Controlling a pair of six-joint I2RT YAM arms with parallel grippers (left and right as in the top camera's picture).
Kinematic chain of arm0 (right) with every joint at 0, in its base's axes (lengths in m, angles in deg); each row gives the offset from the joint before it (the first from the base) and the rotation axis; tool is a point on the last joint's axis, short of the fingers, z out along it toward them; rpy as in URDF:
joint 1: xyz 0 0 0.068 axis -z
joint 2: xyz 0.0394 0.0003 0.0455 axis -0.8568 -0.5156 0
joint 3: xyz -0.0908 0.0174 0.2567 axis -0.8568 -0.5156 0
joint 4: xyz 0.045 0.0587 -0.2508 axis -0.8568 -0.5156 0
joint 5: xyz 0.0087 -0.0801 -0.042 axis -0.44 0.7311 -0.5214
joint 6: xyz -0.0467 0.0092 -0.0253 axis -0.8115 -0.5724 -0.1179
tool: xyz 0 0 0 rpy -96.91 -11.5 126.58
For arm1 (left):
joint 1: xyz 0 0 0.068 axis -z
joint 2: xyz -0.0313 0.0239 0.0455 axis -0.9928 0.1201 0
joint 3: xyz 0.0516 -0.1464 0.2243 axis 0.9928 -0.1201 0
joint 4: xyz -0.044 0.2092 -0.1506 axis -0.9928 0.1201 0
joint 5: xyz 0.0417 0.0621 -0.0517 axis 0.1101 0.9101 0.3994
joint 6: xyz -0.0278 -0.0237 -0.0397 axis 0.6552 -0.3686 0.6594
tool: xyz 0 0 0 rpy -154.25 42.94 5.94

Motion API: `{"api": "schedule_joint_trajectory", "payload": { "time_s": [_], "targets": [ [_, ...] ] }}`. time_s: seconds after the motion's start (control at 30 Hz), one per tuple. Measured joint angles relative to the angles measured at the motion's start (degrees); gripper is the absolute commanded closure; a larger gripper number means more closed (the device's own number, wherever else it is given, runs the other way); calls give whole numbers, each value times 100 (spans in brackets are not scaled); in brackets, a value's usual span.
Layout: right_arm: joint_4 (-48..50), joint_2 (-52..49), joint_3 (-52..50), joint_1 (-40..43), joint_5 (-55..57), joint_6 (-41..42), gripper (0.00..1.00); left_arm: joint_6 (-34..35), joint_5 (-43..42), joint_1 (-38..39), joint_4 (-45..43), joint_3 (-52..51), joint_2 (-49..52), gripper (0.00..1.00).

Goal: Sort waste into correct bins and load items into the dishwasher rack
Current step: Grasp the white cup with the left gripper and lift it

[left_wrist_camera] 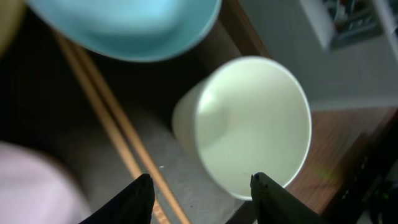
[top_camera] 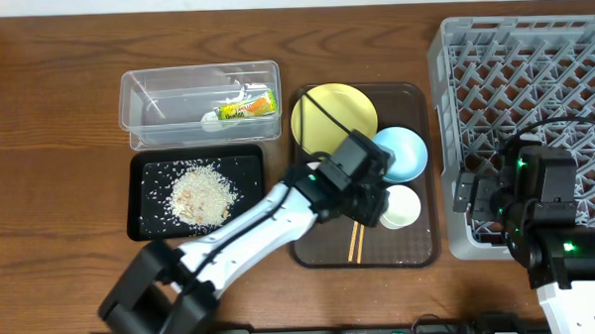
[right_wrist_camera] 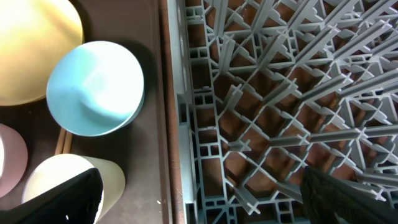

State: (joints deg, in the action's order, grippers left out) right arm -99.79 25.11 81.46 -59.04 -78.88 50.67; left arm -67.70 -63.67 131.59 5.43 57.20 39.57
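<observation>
My left gripper needs to move down about 4 cm before it closes on the cup. Its fingers are still too high, one by the chopsticks and the other at the cup's rim (top_camera: 403,225).
On the brown serving tray (top_camera: 419,250) sit the yellow plate (top_camera: 330,111), the light blue bowl (top_camera: 408,151), the small white cup (top_camera: 401,205) and the chopsticks (top_camera: 356,242). My left gripper (left_wrist_camera: 202,190) hangs open just over the tray. The chopsticks (left_wrist_camera: 112,130) run between its fingers, and the cup (left_wrist_camera: 249,124) is by its right finger. A pale bowl's edge (left_wrist_camera: 28,186) shows at the left. My right gripper (right_wrist_camera: 208,196) is wide open over the grey dishwasher rack's (right_wrist_camera: 280,93) left edge. The wrapper (top_camera: 248,107) lies in the clear tub (top_camera: 141,103), the rice (top_camera: 204,195) in the black tray (top_camera: 141,230).
The rack (top_camera: 532,60) fills the right side of the table, its wall right next to the serving tray. My left arm reaches diagonally from the front edge across the black tray's corner. Bare wood lies to the left of the tub.
</observation>
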Motion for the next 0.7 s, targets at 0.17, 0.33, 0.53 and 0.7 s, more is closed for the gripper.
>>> {"api": "schedule_joint_trajectory", "payload": {
  "time_s": [0.17, 0.33, 0.53, 0.7],
  "targets": [
    [0, 0, 0, 0, 0, 0, 1, 11, 4, 144, -79, 0, 374, 58],
    [0, 0, 0, 0, 0, 0, 1, 39, 74, 144, -72, 0, 577, 91],
    [-4, 0, 0, 0, -74, 0, 1, 85, 149, 13, -39, 0, 535, 94],
    [216, 0, 0, 0, -269, 138, 1, 376, 162, -459, 57, -2, -31, 94]
  ]
}}
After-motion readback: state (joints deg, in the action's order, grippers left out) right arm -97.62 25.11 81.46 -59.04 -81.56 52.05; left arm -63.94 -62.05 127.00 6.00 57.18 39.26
